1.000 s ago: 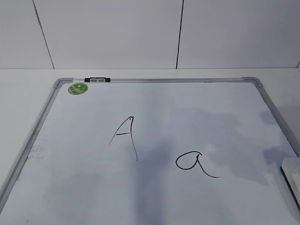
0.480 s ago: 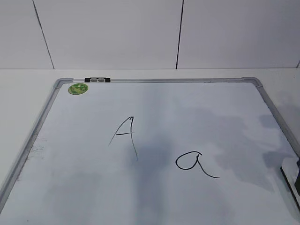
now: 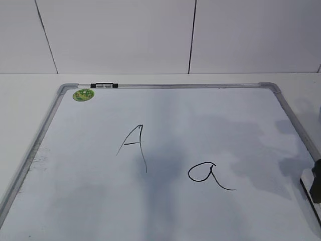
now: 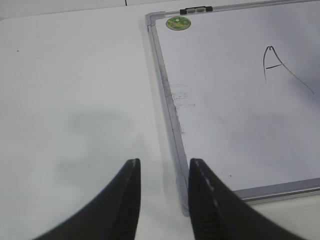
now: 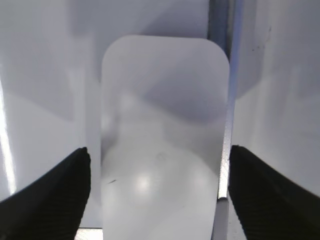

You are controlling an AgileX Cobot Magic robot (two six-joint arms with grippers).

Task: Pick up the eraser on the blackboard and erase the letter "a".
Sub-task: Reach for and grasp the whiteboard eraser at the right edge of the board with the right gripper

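Note:
My right gripper grabs the eraser (image 5: 165, 135) by its long sides next, to erase the letter "a".
The blackboard (image 3: 165, 211) is a white board with a grey frame, lying flat. The lowercase letter "a" (image 3: 206, 174) is written right of centre, next to a taller capital "A" (image 3: 134, 145). The eraser (image 5: 165, 135), a white rounded block, lies by the board's right frame; only a sliver of it (image 3: 305, 185) shows in the exterior view. My right gripper (image 5: 159, 170) is open, one jaw on each side of the eraser and not touching it, and shows dark at the right edge of the exterior view (image 3: 316, 182). My left gripper (image 4: 162, 167) is open and empty over the table by the board's near left corner (image 4: 183, 200).
A green round sticker (image 3: 83, 94) and a small black-and-grey clip (image 3: 104, 86) sit at the board's far left corner. White table (image 4: 75, 100) surrounds the board. A white panelled wall (image 3: 150, 35) stands behind.
My right gripper has come into the exterior view at the right edge and now covers most of the eraser. The board and the letters are unchanged.

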